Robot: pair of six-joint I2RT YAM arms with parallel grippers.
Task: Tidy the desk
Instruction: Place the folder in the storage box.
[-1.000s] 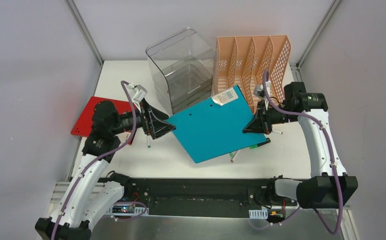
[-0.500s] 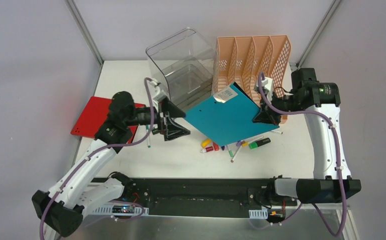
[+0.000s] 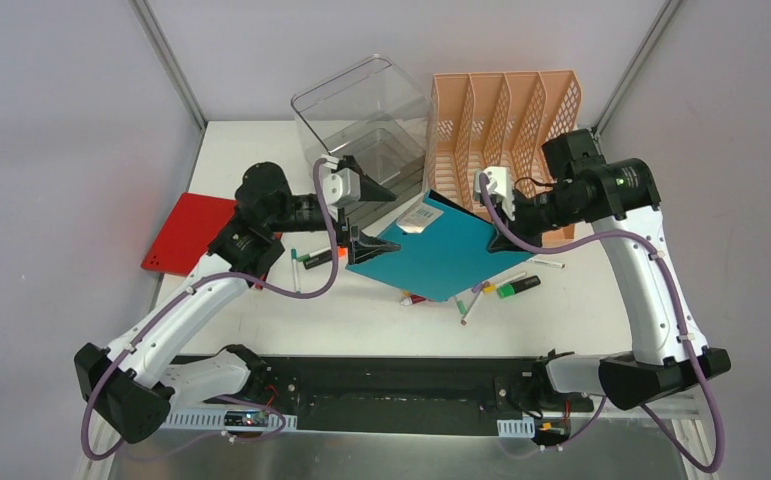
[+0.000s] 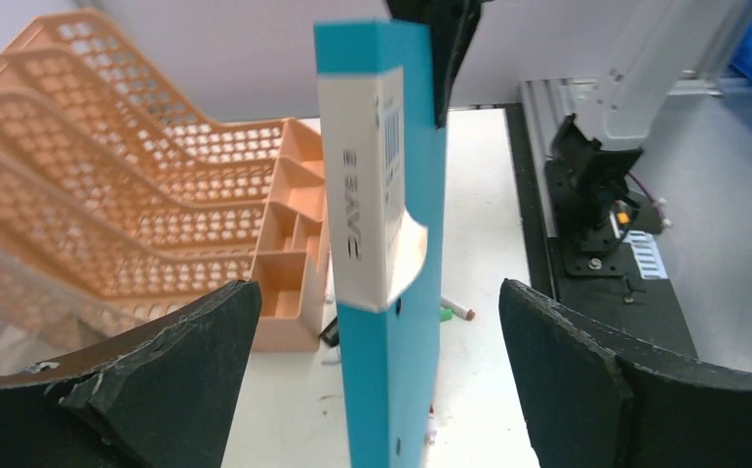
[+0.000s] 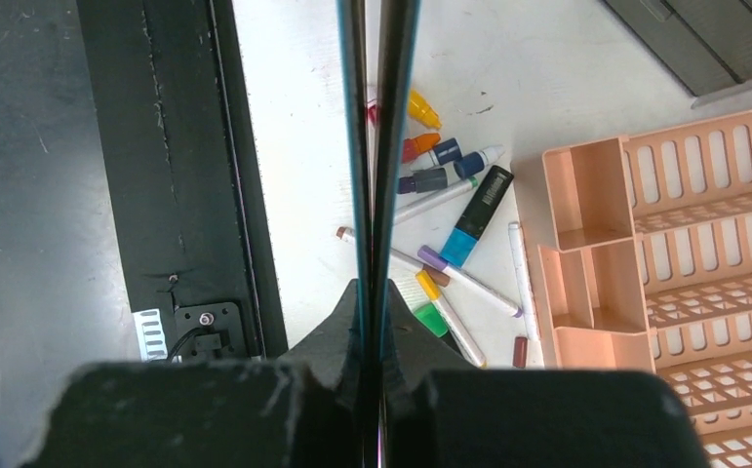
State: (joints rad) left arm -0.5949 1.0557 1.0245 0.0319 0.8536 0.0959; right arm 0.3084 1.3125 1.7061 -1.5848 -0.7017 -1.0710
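The teal folder should be held by my left gripper across its white-labeled spine (image 3: pixel 397 228), so that the opposite edge stays free to go into the file rack (image 3: pixel 506 120).
A teal folder (image 3: pixel 441 255) with a white barcode label (image 4: pixel 372 185) hangs tilted above the desk (image 3: pixel 251 150). My right gripper (image 5: pixel 372 302) is shut on its right edge (image 3: pixel 501 212), just in front of the peach file rack (image 3: pixel 506 120). In the left wrist view the folder (image 4: pixel 391 322) stands edge-on and upright. My left gripper (image 4: pixel 376 292) is open, one finger on each side of the folder's left corner (image 3: pixel 371 215), with clear gaps on both sides.
Several markers and highlighters (image 3: pixel 506 288) lie on the desk under the folder, seen also in the right wrist view (image 5: pixel 450 234). Two pens (image 3: pixel 301 262) lie near the left arm. A red folder (image 3: pixel 186 232) overhangs the left edge. A clear drawer box (image 3: pixel 361 130) stands at the back.
The right gripper has lifted and turned the teal folder toward the back left, uncovering the markers. The left arm swung right and opened wide, and its jaws now straddle the folder's left corner.
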